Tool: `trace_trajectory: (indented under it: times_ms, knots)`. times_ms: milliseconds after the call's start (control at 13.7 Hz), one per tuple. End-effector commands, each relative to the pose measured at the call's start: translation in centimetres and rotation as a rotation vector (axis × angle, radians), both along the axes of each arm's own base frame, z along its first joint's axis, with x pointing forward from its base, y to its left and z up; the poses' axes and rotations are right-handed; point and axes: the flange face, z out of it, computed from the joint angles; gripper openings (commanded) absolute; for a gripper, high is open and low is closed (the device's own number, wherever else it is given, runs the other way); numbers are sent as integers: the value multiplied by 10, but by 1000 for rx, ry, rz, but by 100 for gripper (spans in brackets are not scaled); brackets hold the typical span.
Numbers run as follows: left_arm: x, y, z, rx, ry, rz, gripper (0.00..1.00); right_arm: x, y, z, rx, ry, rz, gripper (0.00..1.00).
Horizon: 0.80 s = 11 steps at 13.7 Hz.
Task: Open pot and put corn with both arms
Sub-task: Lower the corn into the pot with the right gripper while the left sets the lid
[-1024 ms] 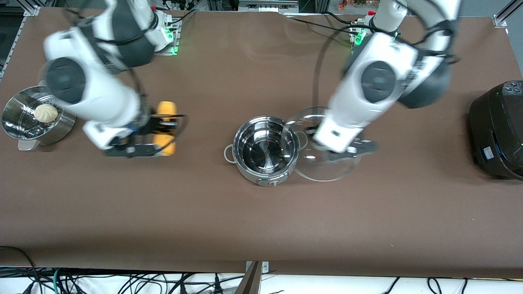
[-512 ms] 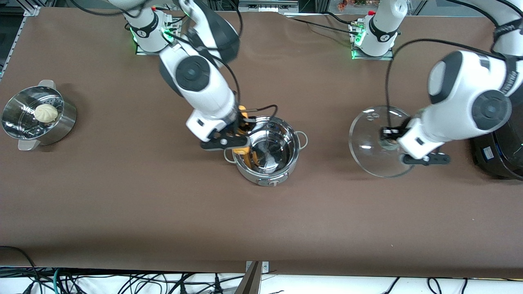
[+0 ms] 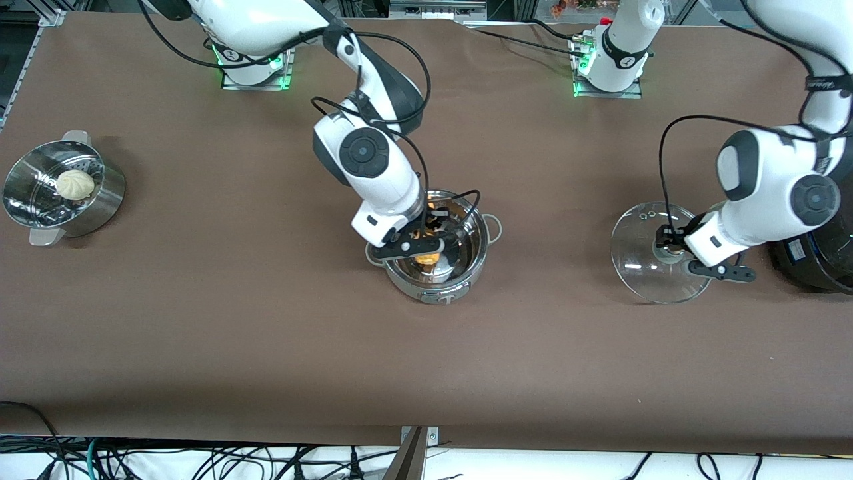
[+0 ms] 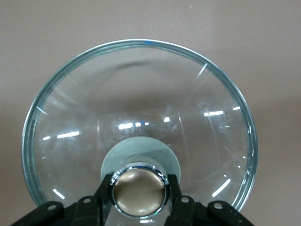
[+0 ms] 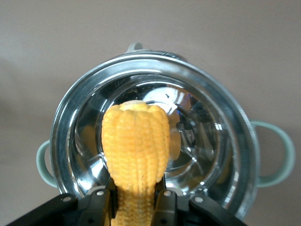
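I should keep my left gripper closed on the glass lid (image 3: 640, 267) and lower it about 8 cm first, until the lid's lower rim rests on the tabletop. The lid is tilted above the tabletop and would fall if I let go now.
The shiny steel pot (image 3: 466, 263) stands open in the middle of the table; it also shows in the right wrist view (image 5: 225, 117). My right gripper (image 3: 426, 248) is over the pot, shut on the yellow corn cob (image 3: 428, 259), whose tip hangs inside the pot (image 5: 135, 141). My left gripper (image 3: 673, 257) is shut on the brass knob (image 4: 139, 190) of the glass lid (image 3: 640, 267), held near the table toward the left arm's end, beside the black cooker. The lid (image 4: 141, 94) fills the left wrist view.
A perforated steel steamer pot (image 3: 100, 207) with a white bun (image 3: 74, 184) stands at the right arm's end. A large black cooker (image 3: 816, 267) stands at the left arm's end, close to the lid.
My right gripper has carried the corn from beside the steamer to over the pot and lowered it in. My left gripper has moved the lid from beside the pot toward the cooker.
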Motion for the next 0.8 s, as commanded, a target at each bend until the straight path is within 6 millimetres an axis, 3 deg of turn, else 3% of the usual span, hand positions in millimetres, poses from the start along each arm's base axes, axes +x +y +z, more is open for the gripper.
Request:
trace_trajectory:
  times_ms: [0, 220, 366, 512, 585, 659, 732]
  knots:
    - [1, 0, -38, 0, -35, -28, 0, 2, 12, -17, 11, -18, -2, 0]
    - [-1, 1, -70, 11, -10, -26, 0, 2, 13, -31, -6, -22, 7, 0]
    - [-3, 4, -82, 14, 10, -23, 0, 1, 12, -37, -13, -13, 6, 19]
    - [-4, 5, -82, 16, 11, -19, 0, 1, 12, -52, -23, 3, 4, 30]
    - [-4, 5, -82, 16, 11, -19, 16, 1, 11, -59, -28, 11, 3, 36]
    - [-4, 4, -80, 15, 14, -18, 47, 1, 12, -62, -28, 12, 1, 54]
    - [-4, 4, -78, 15, 13, -8, 87, 1, 12, -64, -21, 5, 0, 67]
